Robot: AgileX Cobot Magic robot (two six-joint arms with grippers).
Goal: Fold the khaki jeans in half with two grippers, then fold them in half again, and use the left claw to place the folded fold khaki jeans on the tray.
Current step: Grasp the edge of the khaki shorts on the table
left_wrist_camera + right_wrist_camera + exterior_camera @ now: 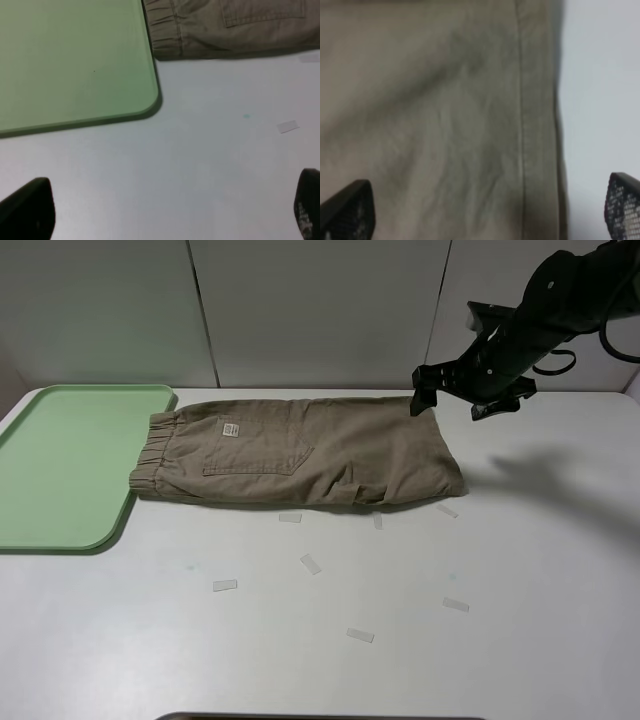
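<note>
I will next pick up the khaki jeans by their leg hem (pixel 440 435) with my right gripper, to fold them in half onto their elastic waistband (pixel 153 452).
The khaki jeans (pixel 300 455) lie flat on the white table, folded lengthwise, with the back pocket and small label facing up. Their elastic waistband (pixel 165 30) rests against the right rim of the mint-green tray (pixel 60 470), which is bare. My right gripper (pixel 457 403) hovers open above the leg-hem end of the jeans. The right wrist view shows the hem seam (pixel 522 125) between its wide-apart fingertips (pixel 345 212). The left claw (pixel 167 207) is out of the exterior high view. In its own wrist view it stands open over bare table near the tray's corner (pixel 145 100).
Several small clear tape strips (pixel 311 563) are scattered on the table in front of the jeans. A grey panelled wall runs along the far edge of the table. A dark edge (pixel 320 717) shows at the near table edge.
</note>
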